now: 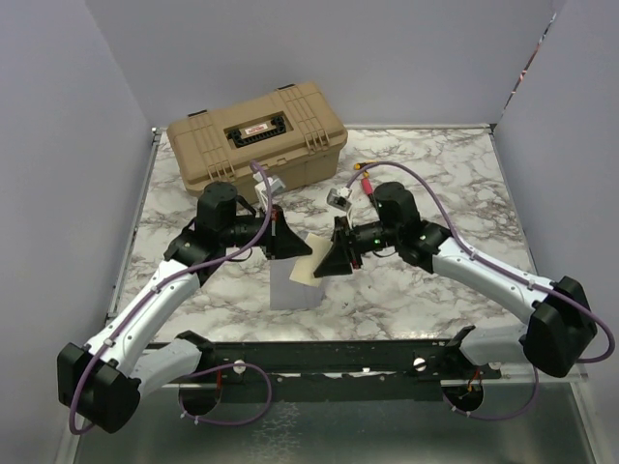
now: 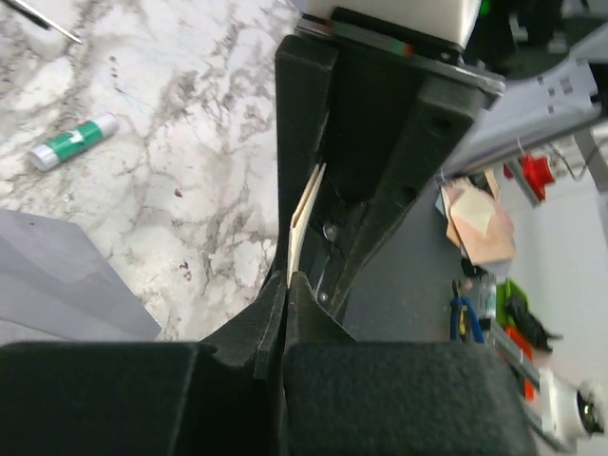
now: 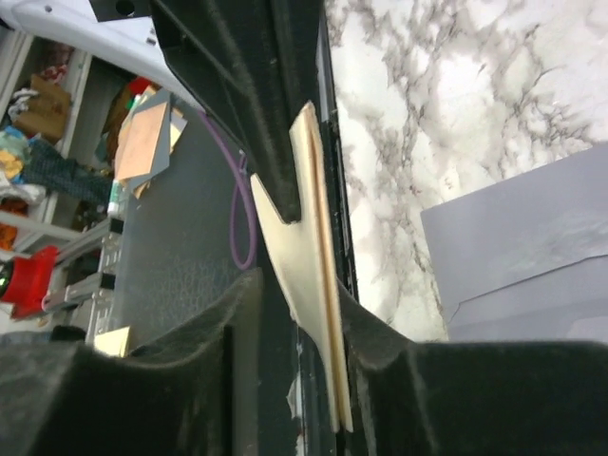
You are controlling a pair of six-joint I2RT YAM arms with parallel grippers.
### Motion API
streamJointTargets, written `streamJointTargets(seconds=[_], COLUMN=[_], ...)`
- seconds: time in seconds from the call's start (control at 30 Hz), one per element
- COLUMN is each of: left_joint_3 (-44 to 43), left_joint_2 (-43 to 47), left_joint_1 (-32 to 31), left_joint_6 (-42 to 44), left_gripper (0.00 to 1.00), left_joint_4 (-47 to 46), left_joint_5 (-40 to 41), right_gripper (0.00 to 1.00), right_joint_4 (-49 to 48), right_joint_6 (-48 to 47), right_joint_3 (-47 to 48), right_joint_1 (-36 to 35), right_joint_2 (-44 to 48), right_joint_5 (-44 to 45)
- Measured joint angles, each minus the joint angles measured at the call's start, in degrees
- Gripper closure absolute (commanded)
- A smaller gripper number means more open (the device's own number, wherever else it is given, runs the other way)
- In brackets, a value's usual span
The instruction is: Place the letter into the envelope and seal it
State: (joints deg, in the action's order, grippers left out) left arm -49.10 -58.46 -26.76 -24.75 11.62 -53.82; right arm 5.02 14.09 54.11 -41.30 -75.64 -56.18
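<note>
My right gripper grips the letter's edge opposite the left gripper next, and the letter's other edge will be free to slide into the envelope (image 1: 293, 290) once the left gripper lets go.
The letter (image 1: 307, 261), a pale tan folded sheet, hangs in the air between my two grippers above the envelope (image 1: 293, 290), which lies flat on the marble table. My left gripper (image 1: 300, 251) is shut on the letter's edge, and its fingertips pinch the thin sheet (image 2: 306, 214) in the left wrist view (image 2: 288, 277). My right gripper (image 1: 319, 265) faces it from the right. In the right wrist view (image 3: 306, 290) the doubled letter (image 3: 304, 247) rests against the right-hand finger, with a gap to the other finger. The envelope also shows at the right (image 3: 532, 247).
A tan hard case (image 1: 256, 135) stands at the back left of the table. A green and white glue stick (image 2: 73, 141) lies on the marble. A red and yellow hand tool (image 1: 363, 170) lies right of the case. Grey walls close in three sides.
</note>
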Motion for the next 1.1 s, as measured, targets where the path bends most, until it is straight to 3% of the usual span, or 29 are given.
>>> streamJointTargets(seconds=[0.13,0.33,0.53,0.6,0.77,0.83,0.87,0.97,1.0,1.1], left_joint_3=[-0.11,4.15,6.38,6.38,6.38,6.38,6.38,6.38,6.27,5.11], left_joint_2=[-0.5,-0.52,-0.39,0.09,0.5,0.52,0.63,1.07,1.29,1.77], left_joint_1=[0.0,0.0,0.0,0.0,0.0,0.0,0.0,0.0,0.0,-0.11], left_joint_6=[-7.74,-23.37,-32.41,-33.79,-35.08,-35.28,-35.26,-33.9,-32.68,-28.22], left_gripper=[1.0,1.0,1.0,1.0,1.0,1.0,0.95,0.34,0.22,0.07], left_joint_4=[-3.76,-15.78,-22.88,-24.39,-26.16,-26.45,-26.49,-25.09,-23.58,-15.74], left_joint_5=[5.97,11.28,11.91,11.89,11.85,11.85,11.87,12.33,13.03,17.35], right_gripper=[0.41,0.43,0.43,0.5,0.92,0.99,1.0,1.0,1.0,1.0], right_joint_4=[-9.77,-32.7,-45.42,-47.43,-50.77,-51.45,-51.43,-47.45,-44.26,-30.18], right_joint_6=[8.87,27.17,39.01,41.48,46.84,48.48,48.98,49.42,49.22,46.93], right_joint_3=[-5.27,-21.2,-24.17,-24.17,-24.39,-24.87,-25.07,-24.74,-23.98,-18.16], right_joint_1=[0.0,0.0,0.0,0.0,0.0,0.0,0.0,0.0,-0.02,-0.04], right_joint_2=[3.82,14.01,14.27,14.01,13.03,13.11,13.2,14.1,14.56,14.64], right_joint_5=[6.43,20.87,27.69,29.4,33.44,34.86,35.58,37.62,38.45,42.97])
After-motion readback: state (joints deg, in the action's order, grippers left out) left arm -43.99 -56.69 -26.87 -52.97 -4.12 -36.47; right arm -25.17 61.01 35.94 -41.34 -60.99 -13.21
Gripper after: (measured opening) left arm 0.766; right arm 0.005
